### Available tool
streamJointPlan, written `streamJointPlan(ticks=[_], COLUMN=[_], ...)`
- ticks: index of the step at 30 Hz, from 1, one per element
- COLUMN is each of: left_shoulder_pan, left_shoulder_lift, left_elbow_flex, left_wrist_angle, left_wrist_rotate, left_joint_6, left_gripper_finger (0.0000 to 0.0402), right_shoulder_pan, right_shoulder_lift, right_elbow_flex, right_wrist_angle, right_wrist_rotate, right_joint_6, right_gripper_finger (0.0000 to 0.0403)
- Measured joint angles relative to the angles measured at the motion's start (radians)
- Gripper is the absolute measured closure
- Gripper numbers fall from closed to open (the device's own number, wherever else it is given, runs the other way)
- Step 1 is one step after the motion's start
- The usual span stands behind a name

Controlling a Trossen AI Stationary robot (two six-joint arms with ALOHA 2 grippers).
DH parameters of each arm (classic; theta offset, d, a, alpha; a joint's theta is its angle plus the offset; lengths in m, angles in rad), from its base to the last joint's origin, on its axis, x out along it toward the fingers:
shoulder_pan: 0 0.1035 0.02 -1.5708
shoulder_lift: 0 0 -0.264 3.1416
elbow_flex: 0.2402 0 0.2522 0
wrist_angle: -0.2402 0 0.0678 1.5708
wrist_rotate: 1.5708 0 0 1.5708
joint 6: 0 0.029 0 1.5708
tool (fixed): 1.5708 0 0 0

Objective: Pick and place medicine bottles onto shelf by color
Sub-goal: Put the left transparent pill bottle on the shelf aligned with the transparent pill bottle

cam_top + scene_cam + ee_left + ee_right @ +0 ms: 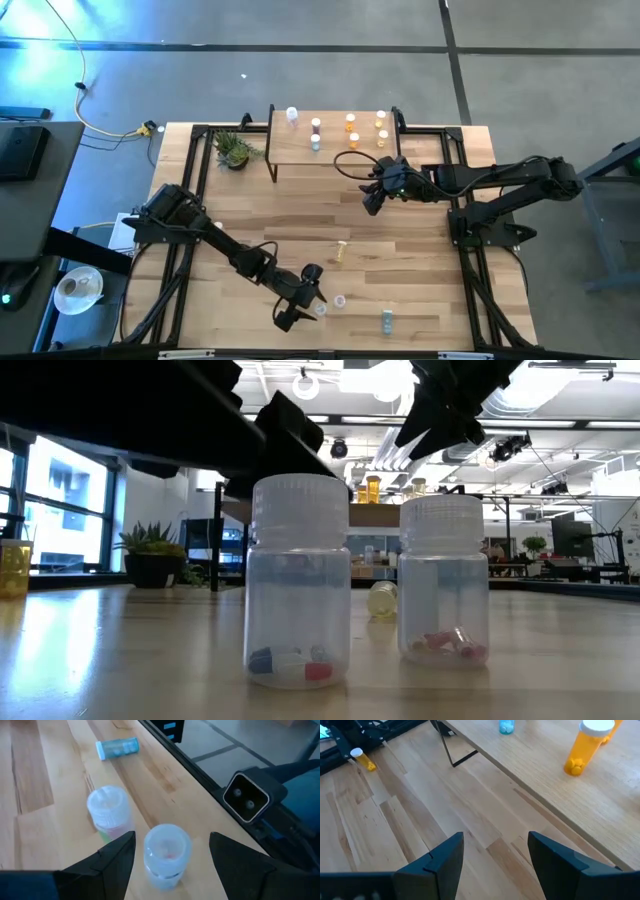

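Observation:
The left gripper grabs the clear bottle by its white end with the cap (167, 842) next, to set it among the bottles on the shelf.
Two clear, white-capped medicine bottles stand upright near the table's front edge. One (166, 852) (320, 310) stands between the fingers of my open left gripper (172, 836) (303, 308), which slants down and touches nothing. The other (108, 810) (340, 300), with pink contents, stands just beside it. A teal bottle (386, 318) and a yellow one (342, 250) lie on their sides on the table. The shelf (290, 158) at the far edge holds several pink, teal and orange bottles. My right gripper (373, 203) hovers open in front of the shelf, with nothing in it.
A small potted plant (234, 150) stands left of the shelf. Black frame rails (190, 200) run along the table's sides. A camera unit (252, 795) sits just past the front edge. Bare wood lies between the shelf and the front bottles.

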Motion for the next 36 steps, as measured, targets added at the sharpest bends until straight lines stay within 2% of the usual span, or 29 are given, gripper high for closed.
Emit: streamJointPlan(ticks=[20, 36], left_shoulder_pan=[0.017, 0.017], left_shoulder_lift=[0.0, 0.0], left_elbow_flex=[0.0, 0.0], left_wrist_angle=[-0.008, -0.014], left_wrist_rotate=[-0.027, -0.023], left_joint_6=[0.018, 0.019], left_gripper_finger=[0.0161, 0.0244], right_shoulder_pan=[0.0, 0.0], right_shoulder_lift=[0.026, 0.026], right_elbow_flex=[-0.016, -0.016], right_wrist_angle=[-0.003, -0.002], right_wrist_rotate=[0.01, 0.006], right_joint_6=[0.015, 0.022], right_gripper_finger=[0.019, 0.019])
